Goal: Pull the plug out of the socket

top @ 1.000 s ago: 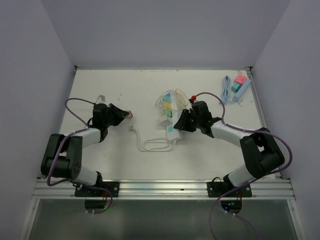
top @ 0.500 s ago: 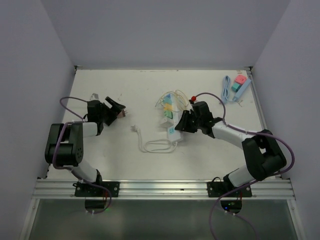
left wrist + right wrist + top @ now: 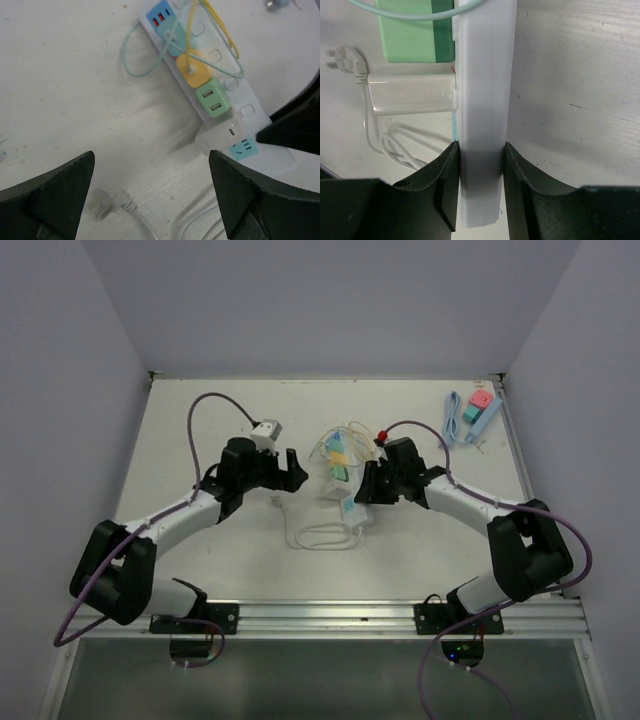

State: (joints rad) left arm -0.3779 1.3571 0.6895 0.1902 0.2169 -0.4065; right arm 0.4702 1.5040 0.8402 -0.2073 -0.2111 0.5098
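Note:
My left gripper should next grip the white plug block (image 3: 337,490) (image 3: 223,136) across its opposite ends to pull it off the socket, and it should keep off the green block.
A white socket strip (image 3: 340,478) lies mid-table. Teal, yellow and green (image 3: 212,98) plug blocks and a white plug block (image 3: 223,136) are seated in it. The white block also shows side-on in the right wrist view (image 3: 412,93). A loose white three-pin plug (image 3: 106,208) on a coiled cord (image 3: 322,535) rests on the table left of the strip. My left gripper (image 3: 288,472) hovers open over that spot (image 3: 152,200), holding nothing. My right gripper (image 3: 368,485) is shut on the strip's near end (image 3: 481,170), one finger on each long side.
A blue cable with pink and teal pieces (image 3: 474,412) lies at the back right corner. Thin yellow and teal wires (image 3: 215,35) loop over the strip's far end. A small red item (image 3: 384,434) sits by the right wrist. Walls close in on three sides.
My left arm swung from the far left of the table in toward the strip and its jaws opened wide. The right gripper kept its hold on the strip.

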